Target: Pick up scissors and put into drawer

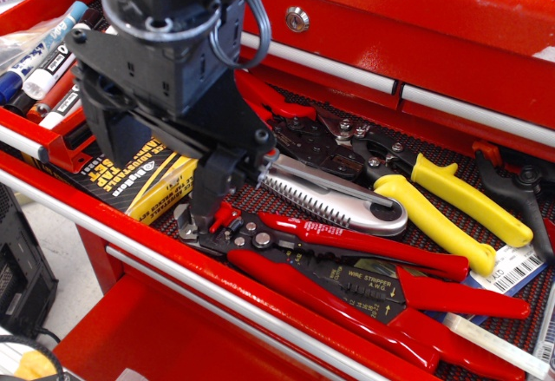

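Observation:
The scissors need to come out of the tool drawer, so my gripper next needs to grab them by the middle, between the handles and the long blades.
My black gripper [160, 186] hangs low over the left end of the wide mesh-lined drawer. Its two fingers stand apart, one finger [211, 186] reaching down to the head of the red wire stripper [347, 264], the other [113, 134] shorter on the left. Nothing shows between them but a yellow-and-black box [160, 181] below. The scissors' blades show just right of the gripper, lying over the silver tool; the gripper body hides part of the drawer behind it. The narrower red drawer [48, 145] with marker pens [43, 60] is at the upper left, open, just left of the gripper.
The mesh-lined drawer holds a silver toothed folding saw [338, 199], yellow-handled pliers [442, 203], black crimpers [334, 142] with red handles, and dark pliers [520, 186] at the right. The red tool chest front with a lock [297, 19] rises behind.

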Tool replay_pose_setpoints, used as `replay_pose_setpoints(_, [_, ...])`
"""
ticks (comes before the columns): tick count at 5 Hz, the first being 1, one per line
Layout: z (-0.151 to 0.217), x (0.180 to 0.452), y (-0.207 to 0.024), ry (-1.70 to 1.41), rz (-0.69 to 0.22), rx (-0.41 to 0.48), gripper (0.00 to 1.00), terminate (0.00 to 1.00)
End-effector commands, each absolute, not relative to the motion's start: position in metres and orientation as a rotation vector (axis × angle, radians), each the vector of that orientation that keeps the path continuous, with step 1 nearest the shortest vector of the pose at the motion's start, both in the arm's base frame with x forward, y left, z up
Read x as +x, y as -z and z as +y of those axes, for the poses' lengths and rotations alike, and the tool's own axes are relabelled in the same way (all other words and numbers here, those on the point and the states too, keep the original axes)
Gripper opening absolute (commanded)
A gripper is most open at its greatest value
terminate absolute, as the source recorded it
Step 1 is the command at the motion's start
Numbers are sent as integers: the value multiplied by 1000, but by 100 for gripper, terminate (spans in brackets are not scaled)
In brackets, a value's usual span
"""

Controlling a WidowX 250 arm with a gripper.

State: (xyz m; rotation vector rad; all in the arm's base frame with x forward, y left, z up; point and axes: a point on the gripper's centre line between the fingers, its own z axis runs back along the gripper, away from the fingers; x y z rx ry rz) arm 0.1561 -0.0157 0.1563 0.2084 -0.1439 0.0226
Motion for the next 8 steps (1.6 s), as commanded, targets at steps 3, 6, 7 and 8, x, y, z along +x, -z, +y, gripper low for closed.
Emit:
replay_pose_setpoints(3, [-22,186,-155,471,-195,148,100,0])
replay_pose_setpoints(6, [-17,239,-126,1232,-148,287,100,0])
replay_pose_setpoints(7, [-9,244,-112,1470,-247,222,100,0])
replay_pose_setpoints(8, [-8,253,-96,1710,-334,198,100,0])
